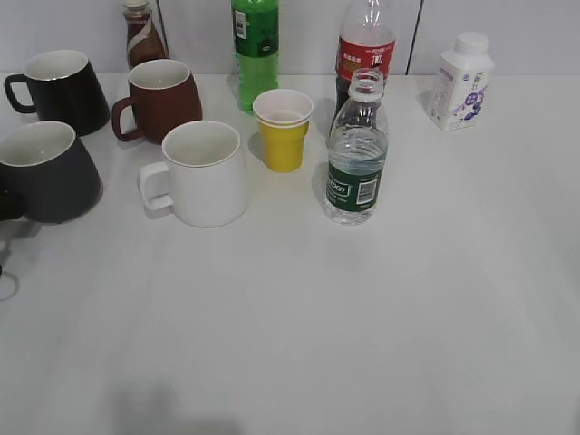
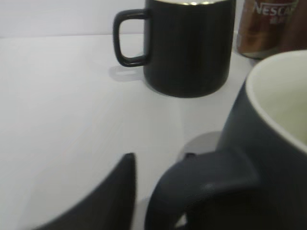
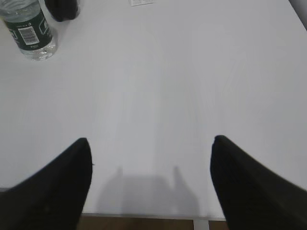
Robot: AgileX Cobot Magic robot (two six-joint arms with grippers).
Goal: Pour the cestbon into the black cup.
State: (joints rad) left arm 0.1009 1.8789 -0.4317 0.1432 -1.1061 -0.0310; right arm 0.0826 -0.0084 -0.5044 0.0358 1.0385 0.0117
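The cestbon is standing with its cap off and water inside. My right gripper should next hold the cestbon upright around its labelled body (image 1: 353,186) to pour into the black cup.
The cestbon (image 1: 356,154), clear with a dark green label and no cap, stands upright right of centre; the right wrist view shows it at the top left (image 3: 31,28). The black cup (image 1: 45,172), charcoal with a white inside, stands at the left edge. Its body (image 2: 268,120) and loop handle fill the lower right of the left wrist view. My left gripper (image 2: 132,172) is at the handle: one finger lies just left of it with a thin gap, the other is hidden. My right gripper (image 3: 151,158) is open and empty over bare table near the front edge, far from the bottle.
A glossy black mug (image 1: 59,91), a brown-red mug (image 1: 163,98), a white mug (image 1: 204,172) and a yellow cup (image 1: 283,127) stand nearby. A green bottle (image 1: 256,50), a red-labelled cola bottle (image 1: 365,45), a coffee bottle (image 1: 142,36) and a white bottle (image 1: 460,82) line the back.
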